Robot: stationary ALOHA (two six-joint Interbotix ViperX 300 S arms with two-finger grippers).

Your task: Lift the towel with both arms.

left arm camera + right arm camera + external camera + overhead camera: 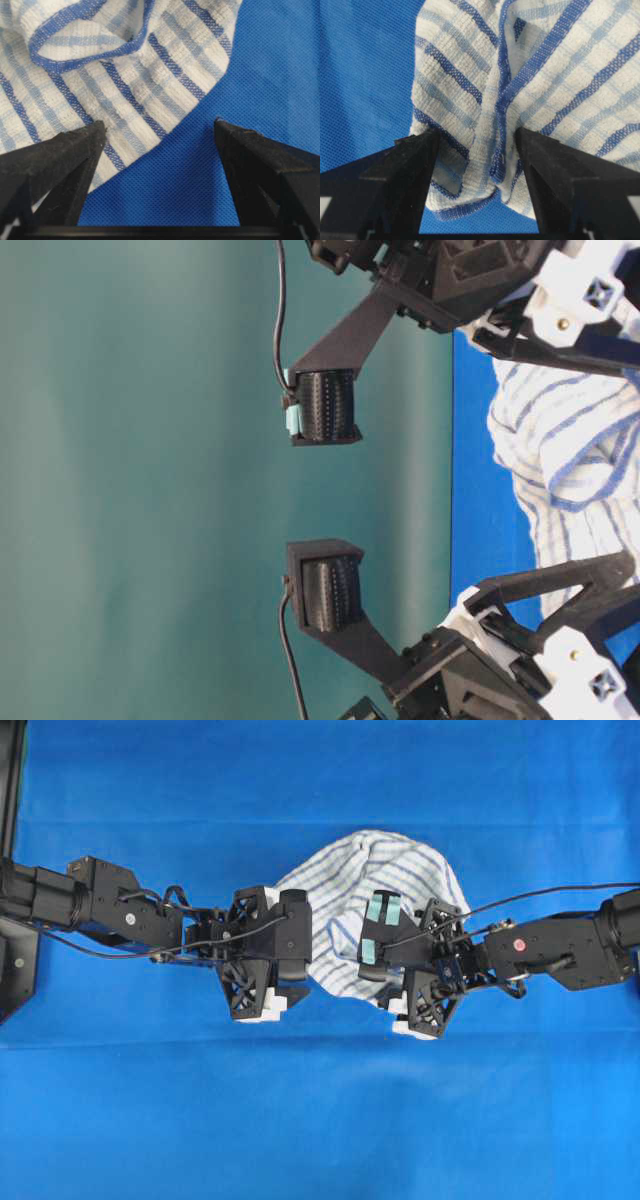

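I should close my right gripper on the towel now. My fingers are around the towel's bunched fold, so they would hold the towel.
The towel, white with dark blue and light blue stripes, lies rumpled on the blue table cloth between my two arms. My left gripper is at its left edge. In the left wrist view this gripper is open wide: the left fingertip rests over the towel's edge, and bare blue cloth lies between the tips. My right gripper is at the towel's lower right. In the right wrist view it is open narrower, and its fingers straddle a bunched fold of the towel, touching it on both sides.
The blue table cloth covers the whole surface around the towel. A black frame stands at the far left edge. In the table-level view the towel lies at the right side, on the blue cloth.
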